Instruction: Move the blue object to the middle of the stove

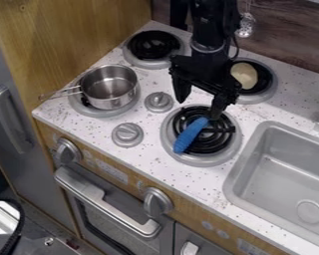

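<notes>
My gripper is about to grab the blue object's end over the black coil. Then it can move the blue object to the middle of the stove.
The black gripper (199,103) hangs over the stove top from the upper edge, its two fingers spread apart. A blue object (191,135), long and rounded, lies at a slant on the left part of the front right burner (201,154). Its upper end is close to the tip of the right finger; whether they touch I cannot tell. The left finger stands up and to the left, near the small knob between the burners.
A metal pot (109,88) sits on the front left burner, handle leftward. A pale yellowish object (244,75) rests on the back right burner. Knobs (127,134) stand on the stove's middle, and the sink (282,172) is at the right.
</notes>
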{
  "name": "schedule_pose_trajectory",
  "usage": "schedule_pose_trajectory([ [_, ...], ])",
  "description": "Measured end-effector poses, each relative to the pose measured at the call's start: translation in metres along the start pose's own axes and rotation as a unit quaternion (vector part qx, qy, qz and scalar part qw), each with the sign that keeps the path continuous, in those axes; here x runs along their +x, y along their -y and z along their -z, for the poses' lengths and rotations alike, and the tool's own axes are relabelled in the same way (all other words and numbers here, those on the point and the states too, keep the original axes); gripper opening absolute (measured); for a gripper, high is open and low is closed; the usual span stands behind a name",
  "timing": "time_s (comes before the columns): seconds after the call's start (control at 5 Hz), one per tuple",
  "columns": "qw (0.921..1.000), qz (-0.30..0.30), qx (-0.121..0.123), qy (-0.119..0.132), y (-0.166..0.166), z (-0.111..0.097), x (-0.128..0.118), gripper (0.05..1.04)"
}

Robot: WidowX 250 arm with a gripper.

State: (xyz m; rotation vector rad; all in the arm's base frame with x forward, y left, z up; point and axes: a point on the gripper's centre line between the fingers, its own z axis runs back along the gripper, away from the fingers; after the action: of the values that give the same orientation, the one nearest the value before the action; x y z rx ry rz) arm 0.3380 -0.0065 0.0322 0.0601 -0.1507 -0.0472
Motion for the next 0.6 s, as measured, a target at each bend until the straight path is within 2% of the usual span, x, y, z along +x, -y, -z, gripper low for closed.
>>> schedule_pose_trajectory([
  [0.2, 0.9998, 0.002, 0.0, -0.018, 0.001, 0.01, -0.006, 0.997],
  [0.6, 0.9997, -0.017, 0.009, -0.014, 0.007, 0.035, -0.005, 0.997],
])
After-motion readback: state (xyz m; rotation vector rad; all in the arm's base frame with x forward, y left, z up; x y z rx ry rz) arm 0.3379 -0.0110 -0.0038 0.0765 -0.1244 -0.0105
